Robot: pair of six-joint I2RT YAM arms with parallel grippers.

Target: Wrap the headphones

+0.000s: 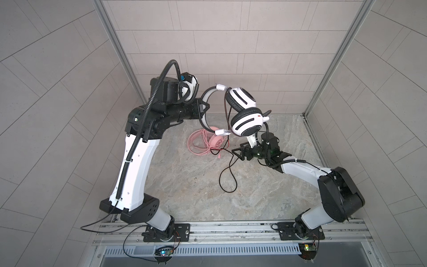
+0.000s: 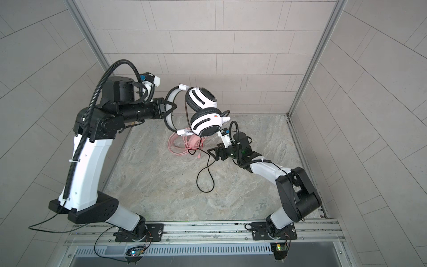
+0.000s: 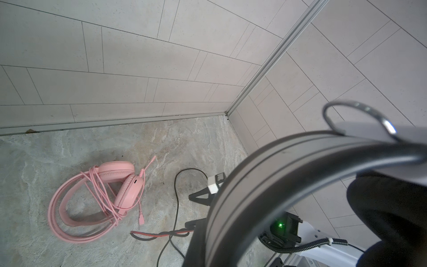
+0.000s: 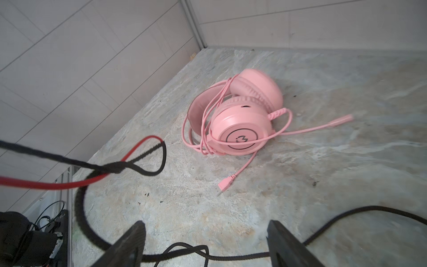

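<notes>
The black cable [image 1: 227, 178] has a part below the hanging headphones [image 1: 247, 121]. My right gripper needs to grab the cable across that part next, so that some length is left to wrap around them.
The white-and-black headphones [image 1: 242, 99] [image 2: 203, 99] hang in the air above the back of the table. My left gripper [image 1: 204, 108] [image 2: 169, 107] is shut on their headband [image 3: 265, 185]. Their black cable [image 1: 227, 178] [image 2: 205, 178] drops down to a loop on the table. My right gripper [image 1: 235, 153] [image 2: 211, 153] [image 4: 205, 245] is low and open, with a stretch of that cable [image 4: 231, 255] crossing the gap between its fingers, unpinched. The pink headphones [image 1: 216, 141] [image 2: 194, 142] [image 3: 124, 185] [image 4: 240, 124] lie on the table below, their pink cable wound around them.
The marbled table [image 1: 184, 189] is closed in by tiled walls at the back and on both sides. The pink plug [image 4: 225, 185] trails loose toward my right gripper. A red-and-black braided stretch of cable [image 4: 129, 161] hangs ahead of the right fingers. A metal rail [image 1: 231, 227] runs along the front.
</notes>
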